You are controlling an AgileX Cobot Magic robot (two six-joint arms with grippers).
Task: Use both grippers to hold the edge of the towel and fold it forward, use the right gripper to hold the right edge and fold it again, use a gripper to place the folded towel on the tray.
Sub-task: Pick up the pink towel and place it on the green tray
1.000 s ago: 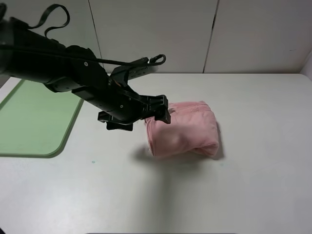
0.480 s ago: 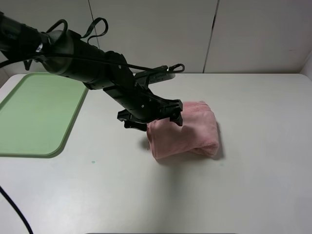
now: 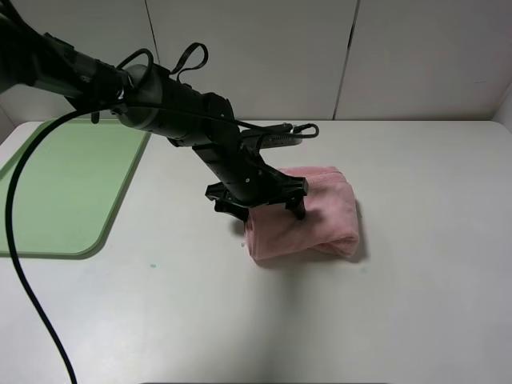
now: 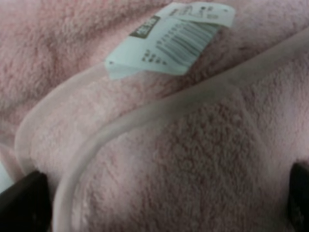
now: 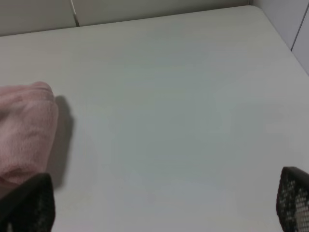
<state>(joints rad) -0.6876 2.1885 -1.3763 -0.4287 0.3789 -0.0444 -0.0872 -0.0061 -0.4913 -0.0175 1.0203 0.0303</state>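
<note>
In the left wrist view the fingers straddle the towel's hem, sunk beside it, so my left gripper closes on the hem next.
The pink towel [image 3: 312,210] lies folded into a thick bundle at the middle of the white table. My left gripper [image 3: 264,210] has reached across from the left and stands open over the towel's left end, one finger [image 3: 230,211] at the near-left side and the other on top of the bundle. The left wrist view is filled by the towel [image 4: 203,164], with its hem [image 4: 159,113] and white tag [image 4: 171,36] between the open left gripper [image 4: 159,203]. The right gripper [image 5: 161,208] is open above bare table, and the towel [image 5: 21,130] lies off to one side. The light green tray [image 3: 64,184] sits at the far left.
A black cable [image 3: 24,264] from the left arm loops down over the table's near-left part. Pale wall panels [image 3: 256,56] close off the back of the table. The right arm is outside the exterior high view.
The left arm has swung to the right and lowered, bringing its open gripper from beside the towel's left edge to right over it. The towel has not moved.
</note>
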